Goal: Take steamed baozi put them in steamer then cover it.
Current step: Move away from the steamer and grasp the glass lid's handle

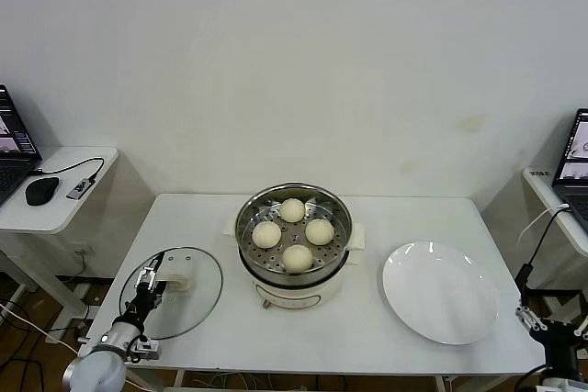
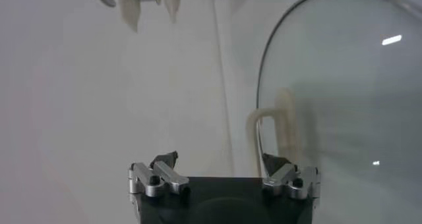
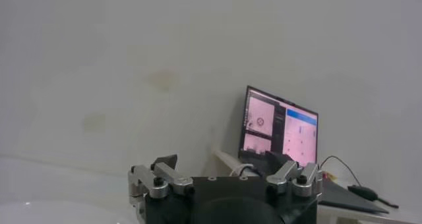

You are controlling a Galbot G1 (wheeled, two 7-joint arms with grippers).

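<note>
The left gripper should next grab the cover by its narrow bar handle [image 1: 173, 279], since the cover's glass disc [image 1: 191, 304] is far wider than the open fingers.
Four cream-white baozi [image 1: 292, 210] [image 1: 266, 234] [image 1: 319, 231] [image 1: 297, 257] sit in the shiny steel steamer [image 1: 246, 223], which stands on a cream-white pot base [image 1: 296, 296] at the table's middle. The steamer is uncovered. The clear glass cover [image 1: 200, 305] lies flat on the table at the front left, with its cream bar handle [image 1: 177, 274] on top. My left gripper [image 1: 151, 281] is open and empty, low over the cover's left part, just beside the handle. In the left wrist view the gripper [image 2: 219, 161] faces the cover [image 2: 349, 100] and its handle [image 2: 271, 134]. My right gripper [image 1: 552, 320] is open and parked off the table's front right corner.
An empty flat white plate [image 1: 439, 292] lies on the table right of the steamer. A side table with a laptop and a mouse [image 1: 41, 191] stands at the far left. Another laptop [image 1: 577, 155] stands at the far right and also shows in the right wrist view [image 3: 280, 130].
</note>
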